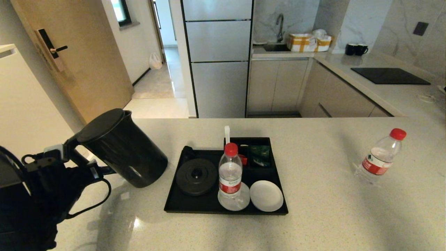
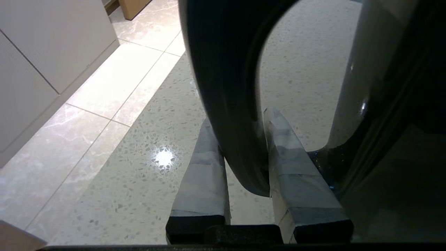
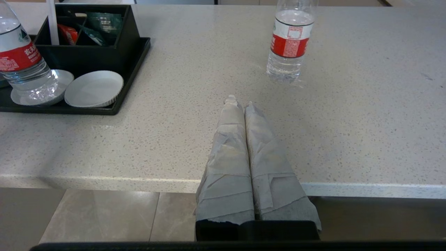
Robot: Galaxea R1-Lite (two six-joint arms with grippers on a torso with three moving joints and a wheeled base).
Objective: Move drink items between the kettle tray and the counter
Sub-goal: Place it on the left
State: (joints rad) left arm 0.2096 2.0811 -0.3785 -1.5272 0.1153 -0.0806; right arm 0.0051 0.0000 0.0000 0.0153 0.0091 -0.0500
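The kettle's base hangs tilted above the counter in the head view, so the robot's left gripper should keep holding the kettle. It should first move about 6 cm toward the tray and about 2 cm up to bring the kettle upright, then let go.
The black kettle [image 1: 122, 150] hangs tilted over the counter [image 1: 331, 209], just left of the kettle tray [image 1: 174, 205]. My left gripper [image 1: 71, 153] is shut on its loop handle [image 2: 226, 69], one taped finger [image 2: 205, 174] on each side of it. The round kettle base [image 1: 196, 176] on the tray is bare. One red-capped water bottle [image 1: 230, 174] stands on a saucer in the tray. Another bottle [image 1: 379, 158] stands on the counter at the far right. My right gripper [image 3: 240, 103] is shut and empty at the counter's front edge, short of that bottle [image 3: 289, 42].
A white saucer [image 1: 266, 196] lies in the tray's front right corner, and sachets fill the compartments [image 1: 259, 155] behind it. The counter's left edge drops to tiled floor [image 2: 87, 104] close beside the kettle. Sink, mugs and hob lie far behind.
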